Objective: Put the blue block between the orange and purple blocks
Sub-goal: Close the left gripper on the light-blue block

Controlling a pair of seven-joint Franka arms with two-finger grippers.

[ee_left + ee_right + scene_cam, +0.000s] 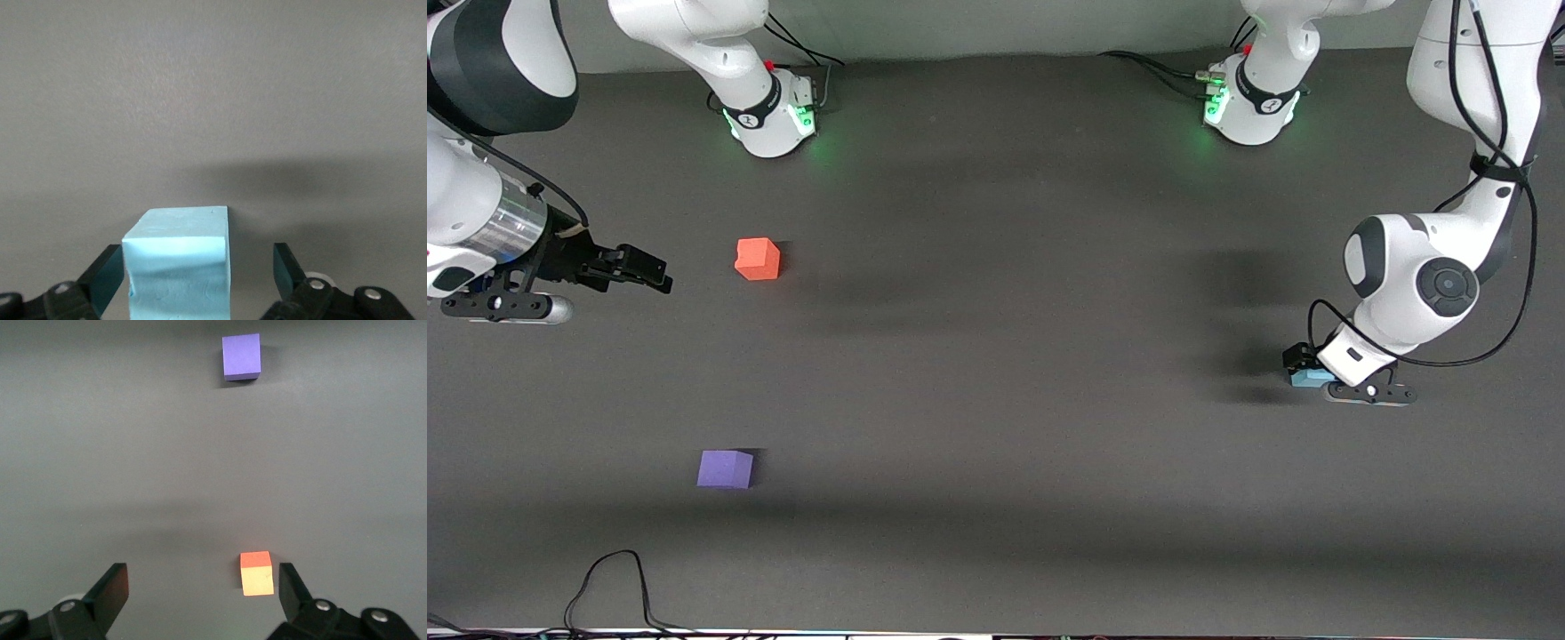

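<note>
The left gripper takes hold of the blue block [1307, 377] by its opposite sides next, to place it between the orange and purple blocks.
The light blue block [1307, 377] sits on the dark table toward the left arm's end. My left gripper [1303, 366] is down around it, open. In the left wrist view the blue block [179, 267] stands between the fingers of the left gripper [197, 273], against one finger [107, 275] and with a gap to the other. The orange block [758, 259] and the purple block [725, 468] lie toward the right arm's end, the purple one nearer the front camera. My right gripper [649, 271] hovers open and empty beside the orange block [257, 573]. The right wrist view also shows the purple block [241, 357] and the right gripper [200, 587].
The two arm bases [774, 116] [1249, 107] stand along the table's back edge. A black cable [614, 578] loops onto the table at the edge nearest the front camera, near the purple block.
</note>
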